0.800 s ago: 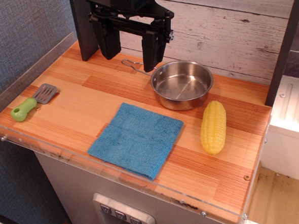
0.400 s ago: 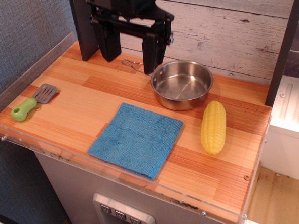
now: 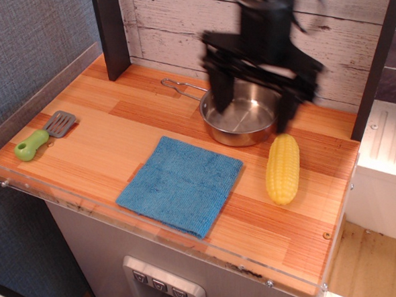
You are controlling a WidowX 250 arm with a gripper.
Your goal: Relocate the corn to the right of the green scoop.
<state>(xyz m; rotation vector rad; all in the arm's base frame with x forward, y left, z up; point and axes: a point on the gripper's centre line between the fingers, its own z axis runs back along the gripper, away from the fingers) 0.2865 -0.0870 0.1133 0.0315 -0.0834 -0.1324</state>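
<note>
The yellow corn should be moved beside the green spatula (image 3: 43, 135), so my gripper will next grab it across its kernel-covered middle (image 3: 282, 168).
The yellow corn (image 3: 282, 168) lies on the wooden counter at the right, just in front of the steel pan (image 3: 242, 115). The green spatula (image 3: 43, 135), with a lime handle and a grey slotted head, lies at the far left of the counter. My black gripper (image 3: 255, 115) is blurred with motion above the pan, its two fingers spread wide apart and empty. Its right finger (image 3: 287, 109) ends just above the far tip of the corn.
A blue cloth (image 3: 180, 183) lies in the middle front of the counter. The pan has a wire handle (image 3: 181, 87) pointing left. A dark post (image 3: 110, 34) stands at the back left, a plank wall behind, and a clear rim along the counter's front edge.
My gripper has moved fast from the back left, beside the post, to the right and forward over the pan. The corn, spatula, pan and cloth have not moved.
</note>
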